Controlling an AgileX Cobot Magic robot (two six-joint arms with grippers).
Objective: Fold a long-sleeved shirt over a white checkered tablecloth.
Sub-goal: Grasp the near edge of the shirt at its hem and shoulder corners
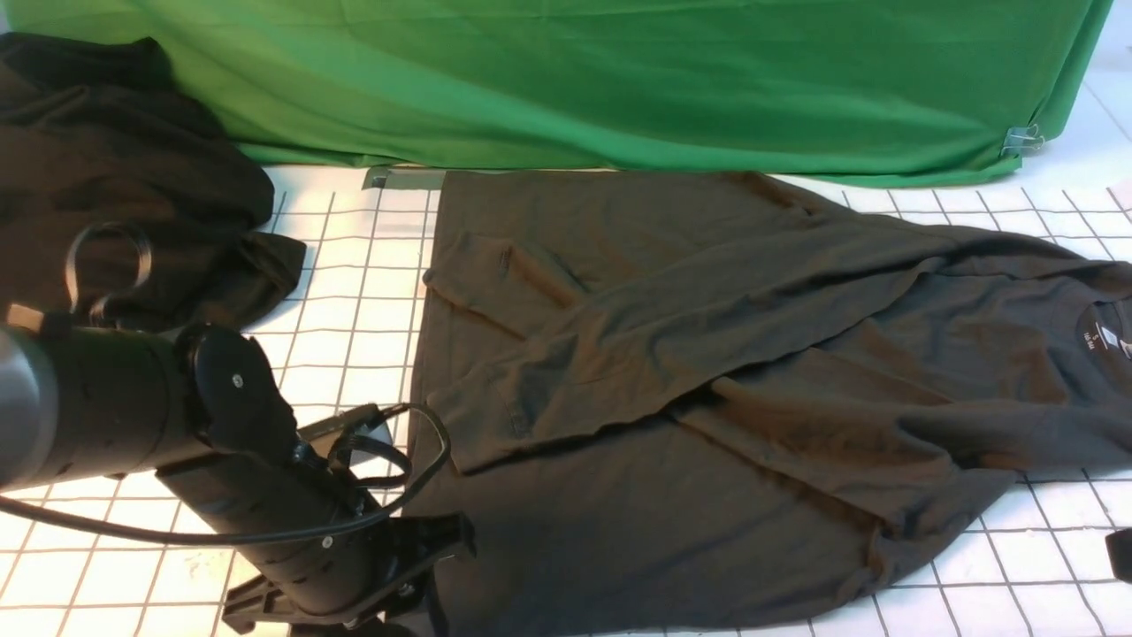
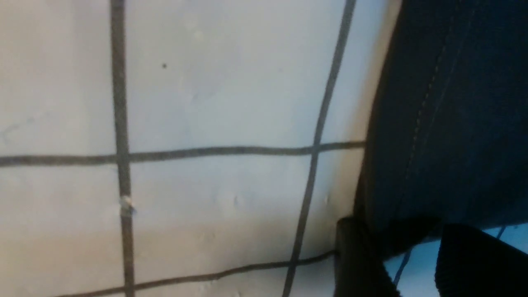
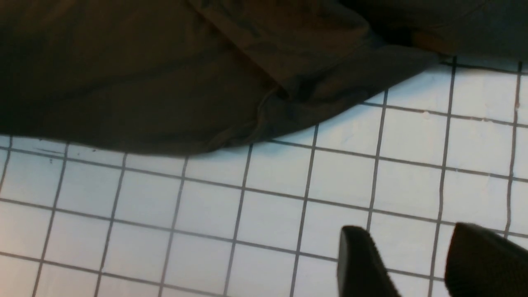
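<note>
My right gripper next needs to grab the shirt by the bunched fold at its underarm [image 1: 878, 564] to fold it, as that fold stands up while the shirt's body [image 1: 647, 531] lies flat.
The long-sleeved shirt [image 1: 707, 372] lies spread on the white checkered tablecloth [image 1: 354, 265], sleeves folded across its body and its collar [image 1: 1097, 336] at the right edge. My left gripper [image 2: 406, 231] is low at the shirt's near-left hem corner [image 2: 433, 123]. Its fingers [image 2: 354, 255] stand apart, the corner's edge dips between the tips, and tablecloth shows in the gap. My right gripper [image 3: 410, 231] is open over bare tablecloth [image 3: 247, 214], a little short of the shirt's near edge [image 3: 165, 103]. In the front view only a dark bit of it shows at the right border.
A deeper black garment [image 1: 115, 177] lies in a heap at the far left. The green backdrop cloth [image 1: 619, 80] hangs along the back, held by a metal clip [image 1: 1021, 140]. My left arm [image 1: 221, 442] and its cable cover the near-left part.
</note>
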